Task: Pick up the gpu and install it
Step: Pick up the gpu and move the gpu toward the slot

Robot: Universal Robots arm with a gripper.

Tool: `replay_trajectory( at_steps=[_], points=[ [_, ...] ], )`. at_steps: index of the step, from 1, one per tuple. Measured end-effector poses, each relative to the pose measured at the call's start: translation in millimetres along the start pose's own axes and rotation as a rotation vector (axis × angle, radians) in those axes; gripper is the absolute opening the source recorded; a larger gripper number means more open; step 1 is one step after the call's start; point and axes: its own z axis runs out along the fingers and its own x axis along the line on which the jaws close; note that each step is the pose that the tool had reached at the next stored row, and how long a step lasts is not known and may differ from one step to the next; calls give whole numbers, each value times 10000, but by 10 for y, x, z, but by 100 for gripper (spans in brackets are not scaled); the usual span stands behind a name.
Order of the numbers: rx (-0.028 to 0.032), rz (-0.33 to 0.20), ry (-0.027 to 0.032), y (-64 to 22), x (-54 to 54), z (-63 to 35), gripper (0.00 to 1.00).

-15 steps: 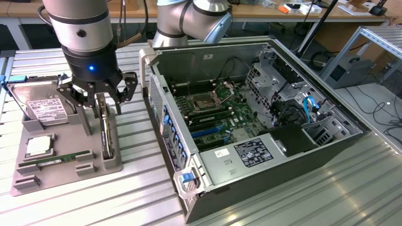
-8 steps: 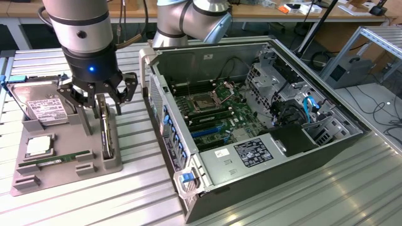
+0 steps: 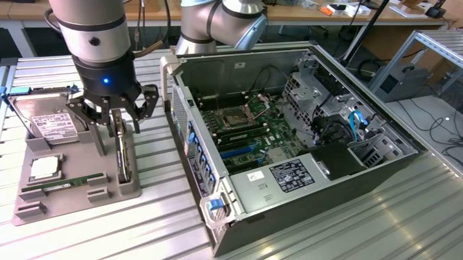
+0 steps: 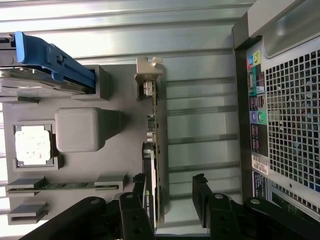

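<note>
I should lower my gripper before I close it on the GPU. My fingers are above the GPU's top edge (image 3: 121,149), so they would miss if I closed now.
The gpu (image 3: 123,158) stands on its long edge in a slot of the grey holder block (image 3: 76,199), at the exterior view's left. In the wrist view the gpu (image 4: 155,131) shows edge-on, thin and dark with a metal bracket at one end. My gripper (image 3: 116,123) hangs straight above one end of the card, open. The black fingers (image 4: 140,184) straddle the card, which sits close to one finger with a wider gap to the other. The gripper (image 4: 170,183) holds nothing.
The open computer case (image 3: 289,141) lies beside the holder, its motherboard and blue expansion slot (image 3: 237,152) exposed. The holder also carries a hard drive (image 3: 51,123) with a blue bracket, a processor chip (image 3: 45,168) and a green memory stick (image 3: 62,184). The table top is ribbed metal.
</note>
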Motion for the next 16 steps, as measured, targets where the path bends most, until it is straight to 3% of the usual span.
replay_trajectory(
  at_steps=[16],
  points=[
    [-1, 0, -1, 0, 1, 38, 50]
  ],
)
